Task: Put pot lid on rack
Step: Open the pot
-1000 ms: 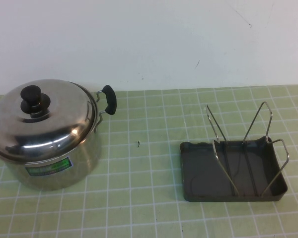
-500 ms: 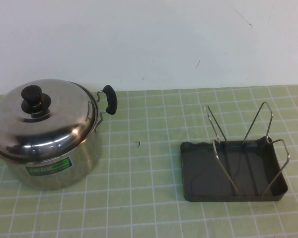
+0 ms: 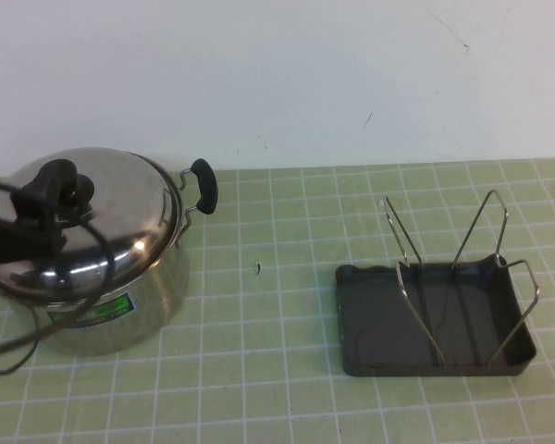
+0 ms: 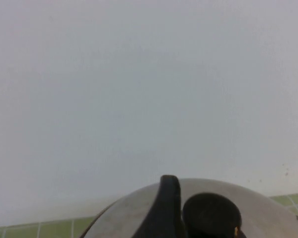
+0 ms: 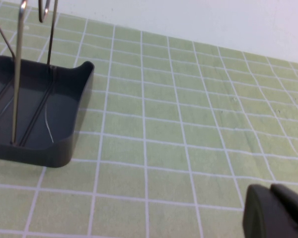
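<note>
The pot lid's smooth dome is much wider than my fingers, so my left gripper should next pick up the pot lid by its narrow black knob (image 3: 77, 191).
The shiny domed pot lid (image 3: 120, 208) sits on the steel pot (image 3: 139, 310) at the left. My left gripper (image 3: 54, 190) reaches in from the left edge and hovers at the lid's black knob (image 4: 211, 215). One dark finger (image 4: 168, 206) stands right beside the knob; the jaws look open, and the other finger is out of frame. The dark grey rack (image 3: 435, 363) with its wire loops (image 3: 481, 227) stands at the right, empty. The rack's corner (image 5: 64, 144) shows in the right wrist view. My right gripper (image 5: 275, 210) is shut, low over the mat beside the rack, and out of the high view.
The pot's black side handle (image 3: 203, 185) points toward the rack. A green checked mat (image 3: 277, 370) covers the table, and a white wall rises right behind it. A small dark speck (image 3: 258, 268) lies between pot and rack.
My left arm has come into the high view from the left and now covers the lid's knob. Pot, lid and rack have not moved.
</note>
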Tool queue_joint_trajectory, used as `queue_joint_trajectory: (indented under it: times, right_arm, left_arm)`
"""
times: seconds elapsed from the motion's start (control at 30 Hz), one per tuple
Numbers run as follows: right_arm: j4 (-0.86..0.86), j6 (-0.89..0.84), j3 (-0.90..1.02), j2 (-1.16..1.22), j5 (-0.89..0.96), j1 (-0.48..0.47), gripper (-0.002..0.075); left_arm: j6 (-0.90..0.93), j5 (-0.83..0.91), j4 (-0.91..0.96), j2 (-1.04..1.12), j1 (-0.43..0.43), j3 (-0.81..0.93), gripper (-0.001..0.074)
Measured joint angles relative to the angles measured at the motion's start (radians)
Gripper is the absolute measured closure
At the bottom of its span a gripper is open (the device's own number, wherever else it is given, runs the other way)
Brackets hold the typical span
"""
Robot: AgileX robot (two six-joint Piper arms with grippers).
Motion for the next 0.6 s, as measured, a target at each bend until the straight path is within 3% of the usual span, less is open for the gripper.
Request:
queue_joint_trajectory:
  times: [0.6]
  right_arm:
    - [-0.002, 0.0, 0.0, 0.0, 0.0, 0.0, 0.0727]
  left_arm:
    - [-0.006, -0.202, -0.038, 0.469, 0.0, -0.191, 0.0148]
